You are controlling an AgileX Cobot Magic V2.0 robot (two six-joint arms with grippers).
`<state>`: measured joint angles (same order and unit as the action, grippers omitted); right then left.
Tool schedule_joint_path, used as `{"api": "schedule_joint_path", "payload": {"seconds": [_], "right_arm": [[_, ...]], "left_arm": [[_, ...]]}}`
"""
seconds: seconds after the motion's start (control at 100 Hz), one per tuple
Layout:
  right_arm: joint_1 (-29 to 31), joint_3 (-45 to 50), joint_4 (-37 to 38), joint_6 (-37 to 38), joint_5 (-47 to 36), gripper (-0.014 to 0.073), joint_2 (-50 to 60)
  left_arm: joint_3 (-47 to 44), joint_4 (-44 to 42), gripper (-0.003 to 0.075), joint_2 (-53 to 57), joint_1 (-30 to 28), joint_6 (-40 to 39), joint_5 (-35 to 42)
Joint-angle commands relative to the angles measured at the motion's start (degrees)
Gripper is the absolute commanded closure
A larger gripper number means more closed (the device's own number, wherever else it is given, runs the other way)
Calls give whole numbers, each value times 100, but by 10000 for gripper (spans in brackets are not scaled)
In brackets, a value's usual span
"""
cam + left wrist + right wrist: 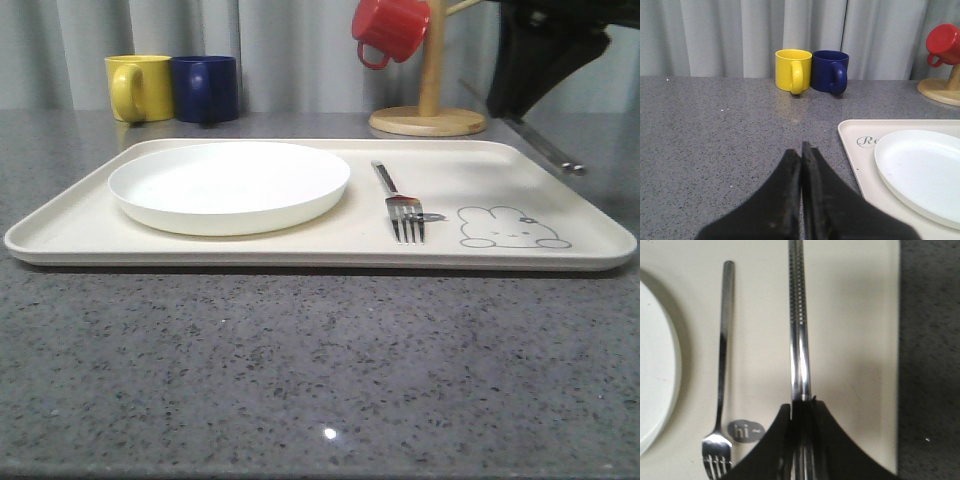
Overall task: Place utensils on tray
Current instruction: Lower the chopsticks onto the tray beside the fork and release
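The silver chopsticks hang above the cream tray's surface and would drop if my right gripper opened now. It is too early to release, so they go lower first.
The cream tray [300, 246] lies across the middle of the table, and a silver fork [402, 203] rests on it just right of the round white plate [230, 185], beside the rabbit drawing. My right gripper [512, 108] hangs above the tray's far right corner. It is shut on the pair of silver chopsticks [548, 152], which slant down towards the right. In the right wrist view the gripper [802, 405] clamps the chopsticks [799, 330] over bare tray [855, 340], with the fork [724, 355] alongside. My left gripper [801, 150] is shut and empty, low over the table beside the tray [855, 150].
A yellow mug [138, 88] and a dark blue mug [205, 88] stand behind the tray at the back left. A wooden mug stand [428, 120] with a red mug [390, 28] hanging on it stands at the back right. Grey speckled tabletop lies in front of the tray.
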<state>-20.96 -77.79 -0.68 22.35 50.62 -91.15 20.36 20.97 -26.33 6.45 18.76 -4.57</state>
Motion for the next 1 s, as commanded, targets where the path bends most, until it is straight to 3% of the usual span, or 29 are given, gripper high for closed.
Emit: {"api": "schedule_joint_path", "payload": {"seconds": [0.0,0.6,0.99], "right_arm": [[-118,-388,20,87,-274,619,-80],[-177,-583,20,383,-339,613,-833],[-177,-583,16,383,-295,394,-833]], "left_arm": [[165,62,738,-19,-25,-36,457],[165,62,738,-19,-25,-36,457],[165,62,738,-19,-25,-36,457]]}}
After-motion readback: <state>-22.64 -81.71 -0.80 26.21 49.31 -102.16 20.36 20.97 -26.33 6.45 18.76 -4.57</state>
